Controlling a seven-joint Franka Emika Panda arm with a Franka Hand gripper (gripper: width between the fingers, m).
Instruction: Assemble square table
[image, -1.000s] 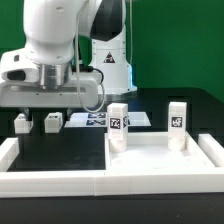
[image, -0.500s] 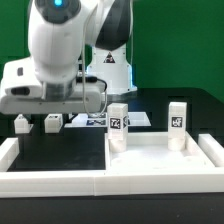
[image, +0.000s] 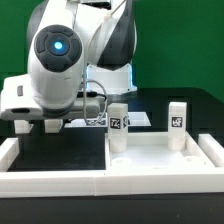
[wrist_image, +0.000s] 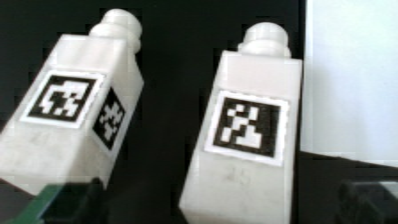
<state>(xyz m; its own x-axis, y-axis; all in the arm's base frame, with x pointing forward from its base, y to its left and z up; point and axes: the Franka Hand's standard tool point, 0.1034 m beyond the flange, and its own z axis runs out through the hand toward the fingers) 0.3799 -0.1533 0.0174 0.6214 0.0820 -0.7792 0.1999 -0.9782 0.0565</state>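
Note:
I need to move my gripper about 3 cm toward the leg's knobbed end and lower it about 1 cm before I close it on the tagged leg (wrist_image: 246, 140). My fingers are on either side of the leg with black table in the gap, so they would grip the leg too high and too far from the knobbed end if I closed now.
The white square tabletop (image: 160, 155) lies at the front of the exterior view's right, with two white tagged legs standing upright on it, one (image: 118, 127) at its left and one (image: 177, 124) at its right. Two more tagged legs lie on the black table under my hand. In the wrist view they are side by side, one (wrist_image: 80, 100) off to the side and one (wrist_image: 249, 125) between my fingers. My gripper (wrist_image: 222, 205) is open, with its dark fingertips (wrist_image: 63, 205) on either side of that leg and not touching it. In the exterior view the gripper (image: 45, 122) is low at the left.
A long white rail (image: 50, 180) runs along the front and up the left side. The marker board (image: 95, 120) lies behind the tabletop and shows in the wrist view (wrist_image: 356, 70) as a white area beside the legs. The robot base stands at the back.
The arm has leaned forward and down over the two loose legs at the left. The tabletop and its two upright legs have not moved.

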